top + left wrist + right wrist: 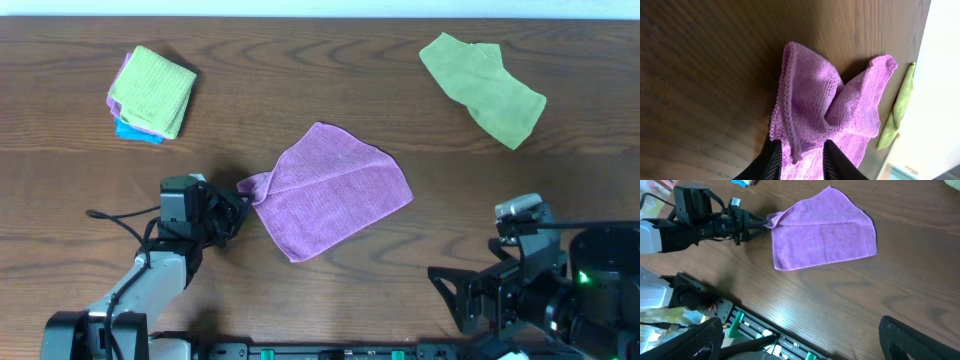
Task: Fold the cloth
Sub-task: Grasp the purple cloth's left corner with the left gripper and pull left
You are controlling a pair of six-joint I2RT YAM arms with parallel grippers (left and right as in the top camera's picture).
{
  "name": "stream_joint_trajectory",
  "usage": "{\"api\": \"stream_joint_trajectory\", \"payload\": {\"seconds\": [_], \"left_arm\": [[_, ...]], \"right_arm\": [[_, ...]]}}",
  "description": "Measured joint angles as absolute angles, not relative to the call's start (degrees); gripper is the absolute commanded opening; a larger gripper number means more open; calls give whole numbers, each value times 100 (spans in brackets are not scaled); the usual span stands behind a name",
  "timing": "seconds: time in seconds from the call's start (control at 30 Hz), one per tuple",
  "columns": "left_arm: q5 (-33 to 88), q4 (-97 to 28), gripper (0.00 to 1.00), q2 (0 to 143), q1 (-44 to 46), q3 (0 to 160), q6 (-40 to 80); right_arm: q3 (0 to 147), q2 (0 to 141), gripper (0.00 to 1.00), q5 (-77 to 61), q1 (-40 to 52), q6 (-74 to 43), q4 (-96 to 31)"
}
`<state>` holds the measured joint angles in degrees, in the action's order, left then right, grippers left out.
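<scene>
I need to shut my empty right gripper next and press its fingertips onto the end of the purple cloth opposite my left gripper's corner. Then my right gripper can drag the cloth straighter by itself.
The purple cloth (335, 190) lies mostly flat in the middle of the wooden table. Its left corner is bunched up and raised. My left gripper (243, 195) is at that corner. In the left wrist view its two black fingers (801, 160) are closed on the gathered purple cloth (810, 100), which fills the gap between them. The right wrist view shows the cloth (822, 230) and the left gripper (760, 222) at its corner. My right gripper (455, 295) is open and empty over the front edge of the table, its fingers (805, 340) spread wide.
A stack of folded cloths (150, 92), green on top with blue and purple beneath, sits at the back left. A crumpled light green cloth (485, 85) lies at the back right. The rail along the table's front edge (765, 330) is below the right gripper.
</scene>
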<state>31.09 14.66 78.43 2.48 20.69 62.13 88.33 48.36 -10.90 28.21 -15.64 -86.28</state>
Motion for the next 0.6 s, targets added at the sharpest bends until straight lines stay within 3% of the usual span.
{"api": "stream_joint_trajectory", "payload": {"seconds": [0.33, 0.43, 0.5, 0.6], "left_arm": [[3044, 1498, 28, 7924, 248, 2073, 6215], [3041, 1503, 18, 8077, 248, 2099, 6226], [3050, 1507, 7, 8141, 248, 2147, 6239], [3092, 1520, 6, 8171, 248, 2287, 6228]], "right_arm": [[8833, 4836, 98, -1090, 2821, -1564, -8628], [8833, 4836, 98, -1090, 2821, -1564, -8628], [8833, 4836, 98, -1090, 2821, -1564, -8628], [8831, 4836, 98, -1090, 2821, -1564, -8628]]}}
